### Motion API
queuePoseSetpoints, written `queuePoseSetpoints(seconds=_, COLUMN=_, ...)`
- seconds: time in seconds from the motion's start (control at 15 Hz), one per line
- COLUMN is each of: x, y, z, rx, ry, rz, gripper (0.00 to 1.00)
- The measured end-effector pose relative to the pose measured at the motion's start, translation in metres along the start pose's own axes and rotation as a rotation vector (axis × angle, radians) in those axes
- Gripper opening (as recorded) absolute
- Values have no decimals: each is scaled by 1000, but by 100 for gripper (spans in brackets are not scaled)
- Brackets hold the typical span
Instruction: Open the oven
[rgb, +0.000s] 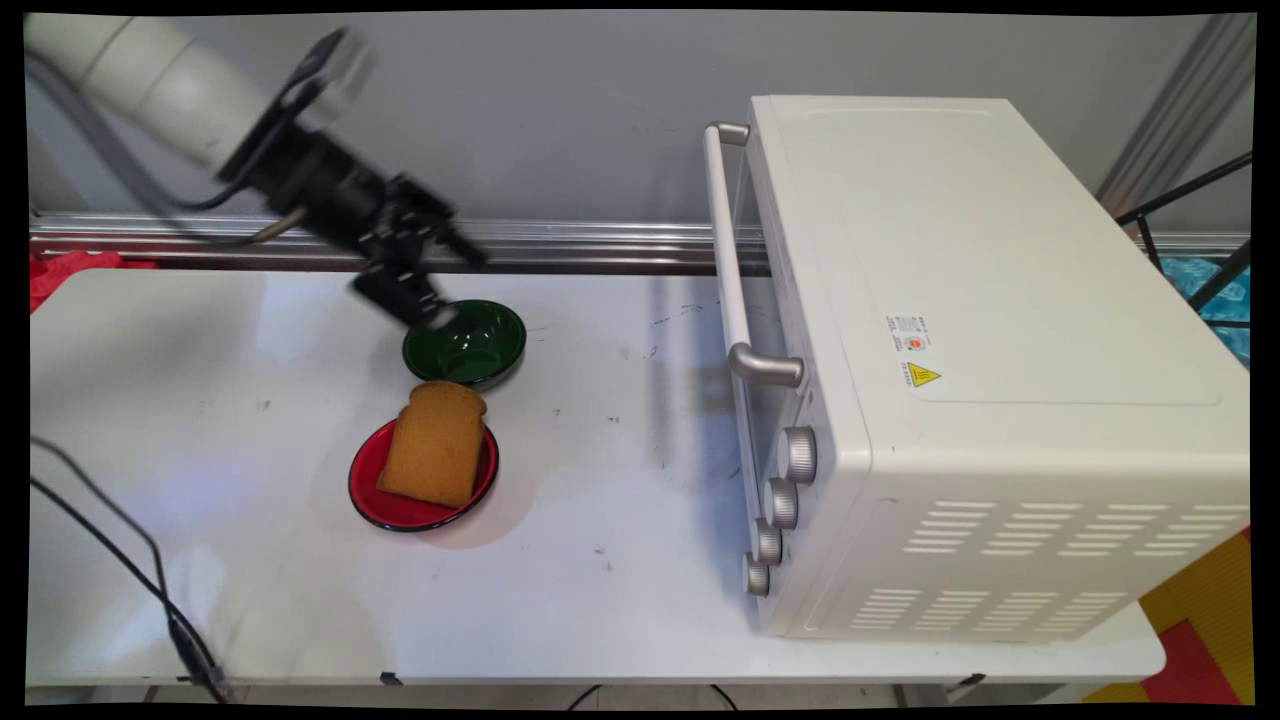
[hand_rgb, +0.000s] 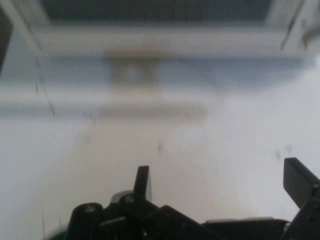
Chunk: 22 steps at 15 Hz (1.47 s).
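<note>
My gripper needs to open the toaster oven's door (rgb: 753, 288) next, so it should hook its closed fingers behind the long bar (rgb: 727, 246) of the door's handle and pull.
My black gripper (rgb: 455, 285) hangs just above the far left rim of a dark green bowl (rgb: 465, 345) on the white table (rgb: 600, 560). Its fingers are open, and in the hand view the gripper (hand_rgb: 220, 185) has nothing between them, only bare table beyond. In front of the bowl lies a red plate (rgb: 375, 500) with a slice of brown toast (rgb: 433, 443) leaning on it. To the right stands a white toaster oven (rgb: 950, 350) with its door closed and its long handle (rgb: 730, 260) facing the gripper.
The oven fills the table's right half, with several silver knobs (rgb: 797, 455) on its front. Black cables (rgb: 120, 560) run over the table's near left corner. A metal rail (rgb: 580, 245) lines the back edge, and a red cloth (rgb: 60, 270) lies at the far left.
</note>
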Motion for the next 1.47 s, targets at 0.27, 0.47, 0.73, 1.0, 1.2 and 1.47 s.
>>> queuePoseSetpoints(seconds=0.27, x=77, y=-8, z=23, rx=12, ry=66, rz=52, gripper=100)
queuePoseSetpoints(seconds=0.47, x=122, y=-18, z=36, rx=16, ry=90, rz=62, gripper=100)
queuePoseSetpoints(seconds=0.73, x=158, y=-32, z=46, rx=26, ry=105, rz=52, gripper=100)
queuePoseSetpoints(seconds=1.0, x=185, y=-46, z=56, rx=11, ry=103, rz=38, gripper=100)
queuePoseSetpoints(seconds=1.2, x=201, y=-55, z=63, rx=-11, ry=85, rz=30, gripper=100)
queuePoseSetpoints(seconds=1.47, x=210, y=-61, z=70, rx=-37, ry=58, rz=28, gripper=0)
